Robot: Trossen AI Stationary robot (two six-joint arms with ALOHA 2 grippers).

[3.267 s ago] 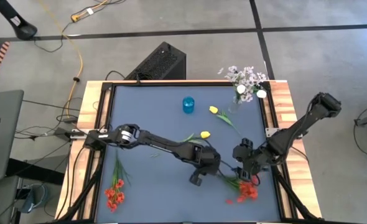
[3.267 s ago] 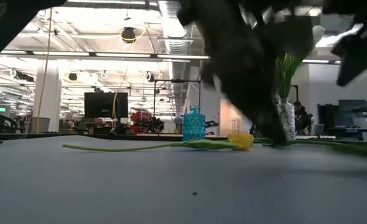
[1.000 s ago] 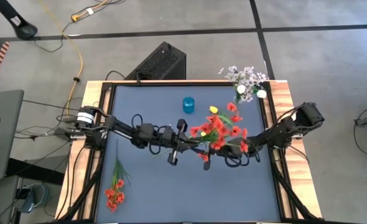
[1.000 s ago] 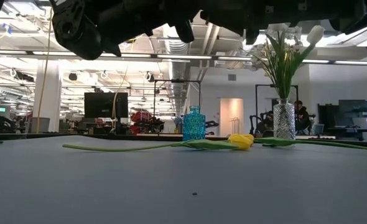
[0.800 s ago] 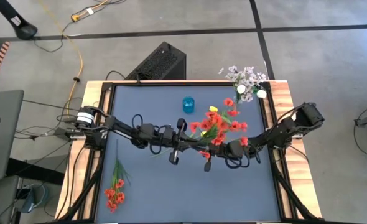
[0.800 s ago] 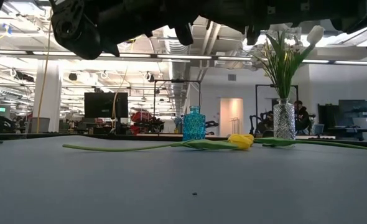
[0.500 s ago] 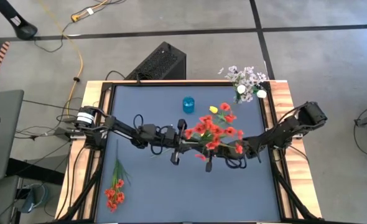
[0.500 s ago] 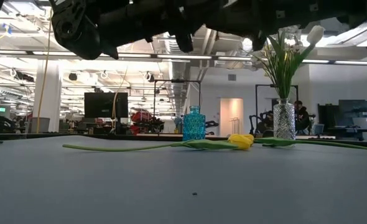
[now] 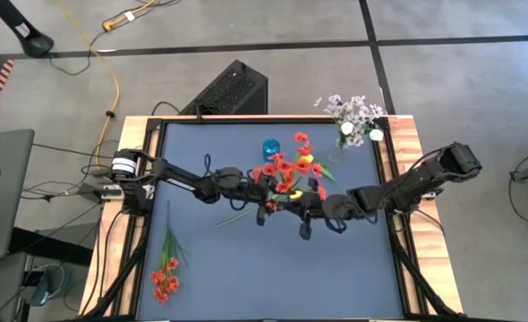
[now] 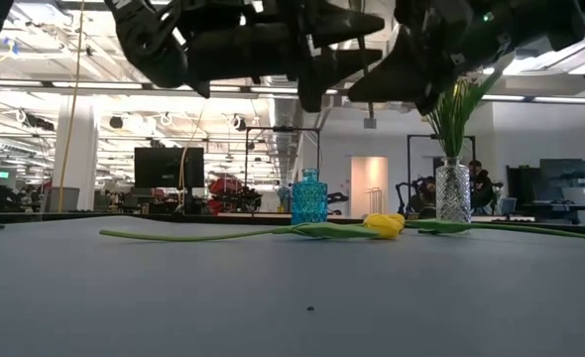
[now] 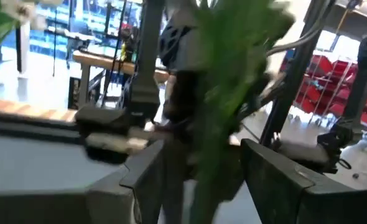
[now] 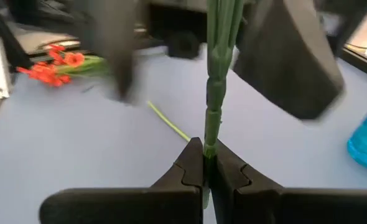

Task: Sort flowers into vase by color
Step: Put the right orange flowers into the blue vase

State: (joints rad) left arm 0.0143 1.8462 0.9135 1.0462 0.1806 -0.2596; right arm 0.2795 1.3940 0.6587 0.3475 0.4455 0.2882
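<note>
My left gripper closes on the green stem now, since the stem runs down past the fingers below the leaves and sits deep between both fingers.
A bunch of red flowers (image 9: 286, 172) is held in the air over the table's middle, just near of the blue vase (image 9: 270, 148). My right gripper (image 12: 205, 163) is shut on its green stem. My left gripper (image 11: 202, 180) is open; its fingers stand on either side of the same stem (image 11: 218, 118), apart from it. A second red bunch (image 9: 164, 279) lies flat on the table at the near left. A yellow tulip (image 10: 384, 224) lies on its side on the table. The clear vase (image 10: 452, 193) at the far right holds white and lilac flowers (image 9: 355, 116). My right gripper pinches the red bunch's green stem (image 12: 209, 134) between its two fingers, which lie across it. The stem runs straight away from the fingertips. The bunch is lifted clear of the table.
The blue vase (image 10: 309, 196) stands at the table's far middle, close to the held blossoms. Another yellow tulip (image 9: 307, 159) lies beside the clear vase. A wooden frame (image 9: 407, 143) rims the table. A black box (image 9: 233, 89) sits beyond the far edge.
The raised red bunch has travelled toward the table's left and far edges, closer to the blue vase. My left gripper has gone right, toward the stem.
</note>
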